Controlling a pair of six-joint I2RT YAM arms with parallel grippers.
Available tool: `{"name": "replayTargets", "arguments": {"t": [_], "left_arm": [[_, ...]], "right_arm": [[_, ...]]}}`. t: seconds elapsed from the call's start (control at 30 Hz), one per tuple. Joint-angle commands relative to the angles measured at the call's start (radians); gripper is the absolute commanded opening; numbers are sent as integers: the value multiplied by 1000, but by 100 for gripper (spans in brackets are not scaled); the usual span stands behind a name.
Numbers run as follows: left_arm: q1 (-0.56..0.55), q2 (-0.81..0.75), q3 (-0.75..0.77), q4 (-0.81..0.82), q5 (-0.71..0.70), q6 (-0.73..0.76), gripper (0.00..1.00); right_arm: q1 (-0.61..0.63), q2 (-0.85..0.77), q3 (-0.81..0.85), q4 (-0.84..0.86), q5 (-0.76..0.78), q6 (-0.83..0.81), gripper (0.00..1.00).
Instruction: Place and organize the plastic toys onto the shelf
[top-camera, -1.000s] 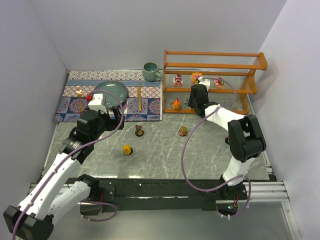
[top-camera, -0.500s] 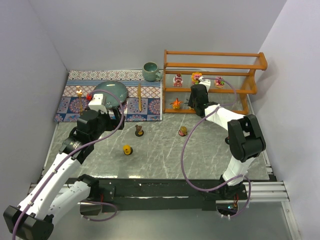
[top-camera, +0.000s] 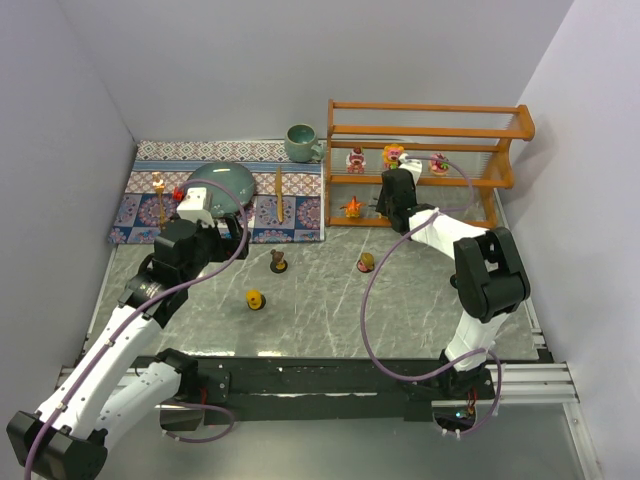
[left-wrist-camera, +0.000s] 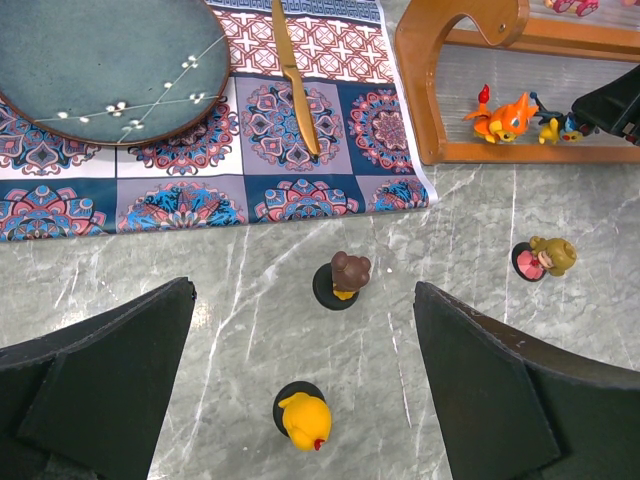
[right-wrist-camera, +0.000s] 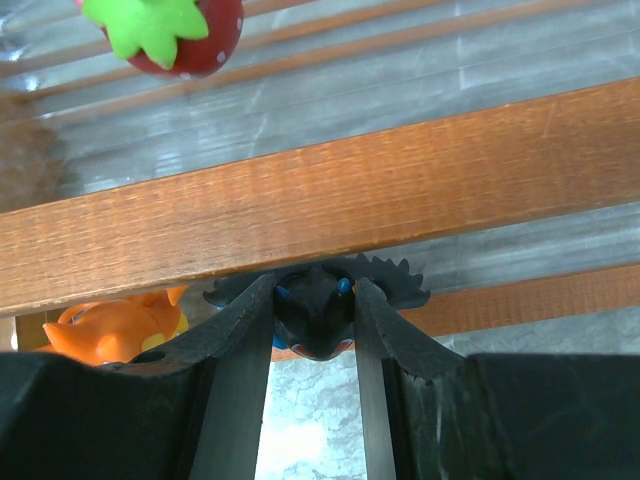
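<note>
The dark spiky creature is low over the front edge of the shelf's bottom level, beside the orange creature. It would land there, so now it is time to open my right gripper.
The orange-brown shelf (top-camera: 430, 165) stands at the back right. Three small toys sit on its middle tier: a pink bear (top-camera: 355, 160), a yellow-pink one (top-camera: 392, 155) and another (top-camera: 438, 163). An orange creature (top-camera: 352, 207) sits on the bottom tier. My right gripper (right-wrist-camera: 313, 292) is shut on a dark spiky creature (right-wrist-camera: 315, 312), held at the bottom tier under a shelf rail (right-wrist-camera: 400, 190), beside the orange creature (right-wrist-camera: 115, 325). On the table stand a brown figure (left-wrist-camera: 345, 275), a yellow figure (left-wrist-camera: 303, 420) and a tan figure (left-wrist-camera: 548, 258). My left gripper (left-wrist-camera: 303, 290) is open and empty, high above them.
A patterned mat (top-camera: 150, 215) at the back left carries a teal plate (top-camera: 225, 183), a wooden knife (top-camera: 279, 190) and another wooden utensil (top-camera: 160, 195). A teal mug (top-camera: 300, 142) stands next to the shelf. A strawberry toy (right-wrist-camera: 165, 35) sits on the tier above my right gripper.
My right gripper has shifted very slightly at the shelf with the dark creature in it. The left arm has not moved.
</note>
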Motion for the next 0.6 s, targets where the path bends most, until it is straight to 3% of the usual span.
{"name": "replayTargets", "arguments": {"t": [0.0,0.13,0.3,0.57], "left_arm": [[3,4,3,25,12,8,97],[3,2,2,25,13,8,97],[3,2,2,25,15,8,97],[3,2,2,26,15,9,97]], "right_arm": [[-9,9,32,52,31,16,13],[-10,13,31,53,36,16,17],[-10,16,37,49,36,16,31],[-10,24,46,40,33,17,40]]}}
